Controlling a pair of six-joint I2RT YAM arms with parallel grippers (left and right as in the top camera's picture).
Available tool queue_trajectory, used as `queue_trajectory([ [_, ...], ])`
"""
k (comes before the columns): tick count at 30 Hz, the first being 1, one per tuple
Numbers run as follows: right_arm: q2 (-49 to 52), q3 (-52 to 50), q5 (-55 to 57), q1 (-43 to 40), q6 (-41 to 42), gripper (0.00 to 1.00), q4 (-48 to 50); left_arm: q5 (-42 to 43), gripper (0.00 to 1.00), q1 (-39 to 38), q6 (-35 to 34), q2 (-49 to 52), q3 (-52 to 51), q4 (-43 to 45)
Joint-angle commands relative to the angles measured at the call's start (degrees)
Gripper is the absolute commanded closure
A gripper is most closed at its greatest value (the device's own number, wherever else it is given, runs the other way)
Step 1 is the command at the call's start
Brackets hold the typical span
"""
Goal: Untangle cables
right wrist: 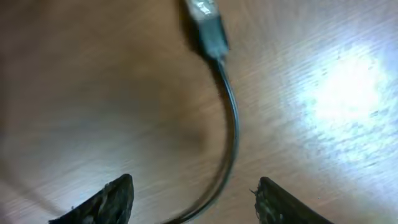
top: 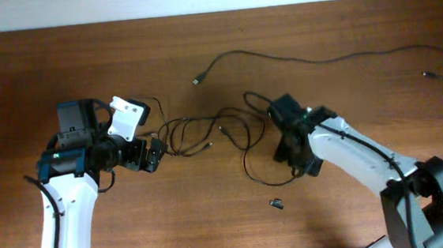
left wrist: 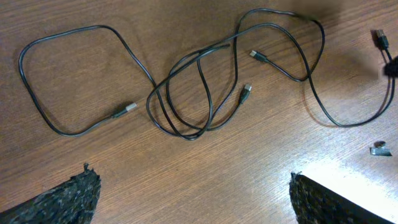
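Note:
The cable is against the wood, below my right gripper's open fingers. My right gripper needs to lower to the cable before it closes on the cable.
Several thin black cables (top: 198, 134) lie looped over one another mid-table, shown spread with small plugs in the left wrist view (left wrist: 186, 93). Another long cable (top: 319, 57) runs separately across the far side. My left gripper (top: 159, 153) sits just left of the bunch, open, with only bare wood between its fingers (left wrist: 68, 199). My right gripper (top: 287, 146) hovers low at the bunch's right end. In its wrist view one cable (right wrist: 231, 124) with a plug (right wrist: 208, 25) runs down between the parted fingers (right wrist: 106, 202), touching neither.
A tiny dark loose piece (top: 277, 203) lies on the wood in front of the right gripper, also visible as a small grey bit (left wrist: 380, 149). The wooden table (top: 213, 220) meets a pale wall along its far edge.

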Motion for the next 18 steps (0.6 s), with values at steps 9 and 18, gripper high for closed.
queue_trajectory([
  [9, -0.3, -9.5, -5.3, -2.1, 3.1, 0.56, 8.2, 0.4, 0.01, 0.0, -0.3, -0.9, -0.5, 0.0],
  [18, -0.6, -10.1, -6.5, -2.4, 1.2, 0.96, 10.4, 0.4, 0.01, 0.0, -0.3, -0.9, -0.5, 0.0],
])
